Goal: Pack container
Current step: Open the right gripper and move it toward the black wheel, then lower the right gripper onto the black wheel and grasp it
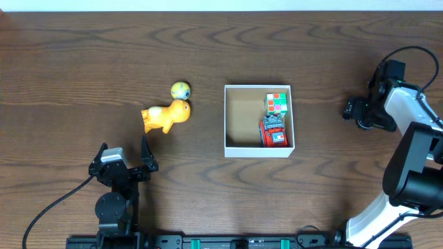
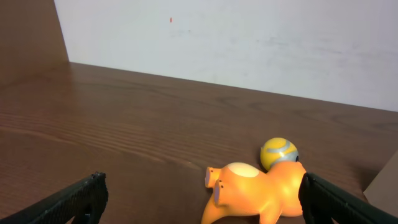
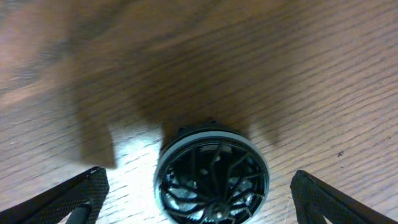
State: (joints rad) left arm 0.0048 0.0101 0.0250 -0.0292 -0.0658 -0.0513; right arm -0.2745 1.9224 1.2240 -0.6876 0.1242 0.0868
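The grey rim of the wheel-like object is between both fingers of my right gripper, with a gap at each side. My right gripper should close. Closing now would hold the object.
The container [image 1: 243, 119], a shallow white-walled box with a brown floor, sits mid-table. Along its right side lie a colour cube [image 1: 277, 104] and a red toy car [image 1: 274, 131]. Left of it, an orange toy animal [image 1: 166, 116] lies on its side with a yellow ball [image 1: 180, 90] touching its head. My left gripper [image 1: 124, 158] is open just in front of the toy, which lies ahead of the right finger [image 2: 249, 196]. At the table's right, my right gripper [image 1: 356, 111] is open, and a round black grey-rimmed wheel-like object [image 3: 211, 180] sits between its fingers [image 3: 93, 190] untouched.
The yellow ball [image 2: 278, 153] sits just behind the orange toy in the left wrist view. A white wall runs along the table's far edge. Both arm bases stand at the table's front edge, and a black cable trails at the front left [image 1: 55, 207].
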